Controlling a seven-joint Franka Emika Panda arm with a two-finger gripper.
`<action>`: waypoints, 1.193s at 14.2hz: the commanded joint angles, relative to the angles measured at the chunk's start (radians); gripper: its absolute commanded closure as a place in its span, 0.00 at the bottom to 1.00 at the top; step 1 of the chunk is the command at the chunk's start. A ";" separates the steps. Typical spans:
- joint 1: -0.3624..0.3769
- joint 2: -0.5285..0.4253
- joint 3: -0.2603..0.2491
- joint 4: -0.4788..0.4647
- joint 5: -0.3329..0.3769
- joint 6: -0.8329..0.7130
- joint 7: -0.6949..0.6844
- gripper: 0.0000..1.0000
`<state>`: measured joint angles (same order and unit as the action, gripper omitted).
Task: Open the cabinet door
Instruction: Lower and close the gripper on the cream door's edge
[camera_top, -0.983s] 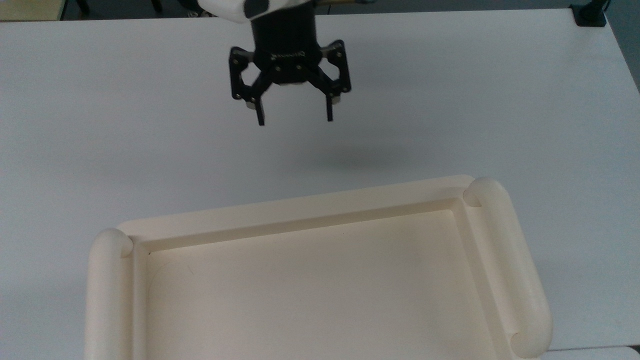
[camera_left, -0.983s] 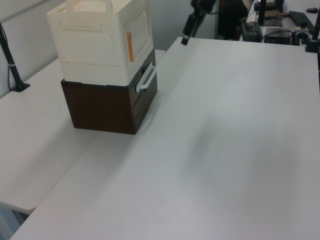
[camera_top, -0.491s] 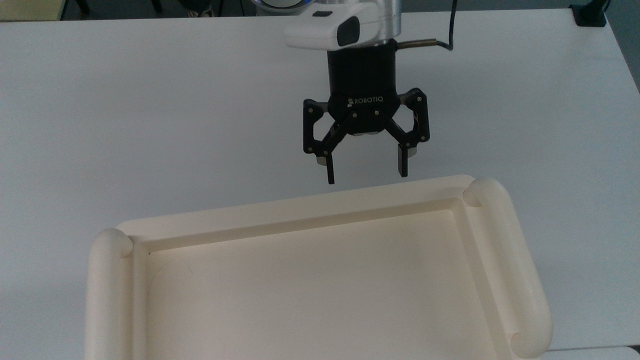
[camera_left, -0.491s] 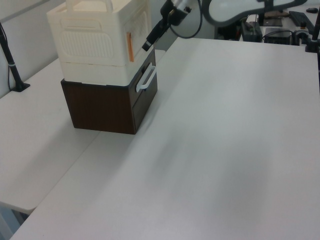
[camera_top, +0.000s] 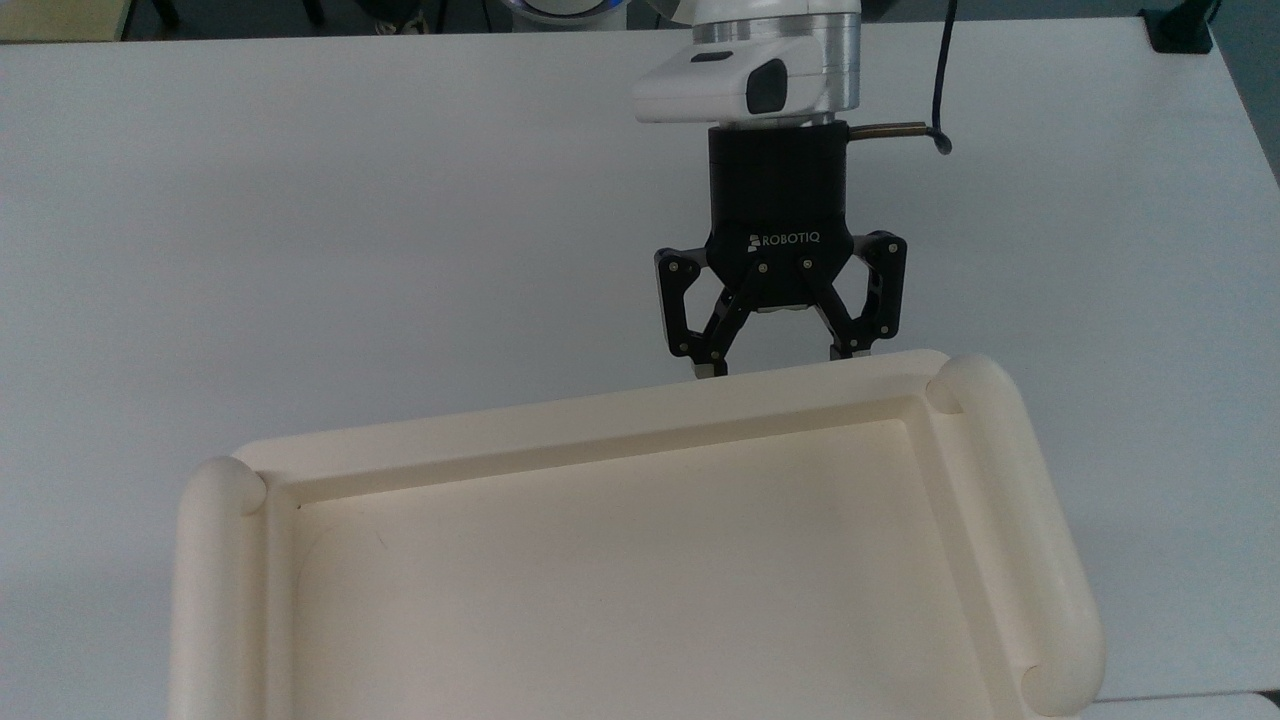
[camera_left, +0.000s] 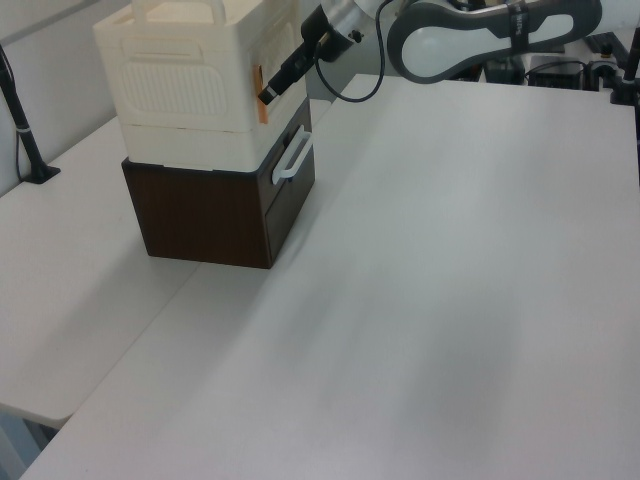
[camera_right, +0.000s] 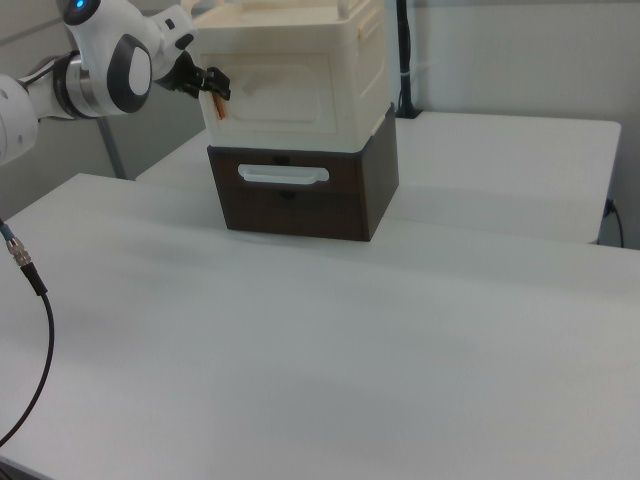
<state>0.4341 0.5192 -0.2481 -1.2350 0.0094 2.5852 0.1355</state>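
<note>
To swing the cream cabinet open, my gripper will next grab the cabinet door by its free edge with the orange strip.
The cream cabinet shows its recessed tray top with rounded rails in the top view. It stands on a dark brown drawer box. The cabinet door is the front face, lying flush with the cabinet, with an orange strip along its edge on the right view's left. My gripper is open, its fingertips dipping below the cabinet's top edge in front of the door. In the left view the gripper sits at the orange strip. The right view has the gripper at that same door edge.
The brown box has a white handle facing the wide white table. A black post is clamped at the left view's left. A black cable hangs at the right view's left edge.
The gripper has moved towards the cabinet, shifting to the top view's right. Its open fingertips now reach the door's orange-strip edge and are partly hidden behind the cabinet's top rim.
</note>
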 joint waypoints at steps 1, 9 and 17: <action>0.017 0.027 -0.026 0.028 -0.025 0.032 0.030 0.44; 0.021 0.036 -0.025 0.022 -0.080 0.105 0.104 0.81; 0.011 -0.074 0.015 -0.063 -0.151 -0.060 0.170 0.93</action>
<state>0.4444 0.5290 -0.2471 -1.2359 -0.1280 2.6440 0.2861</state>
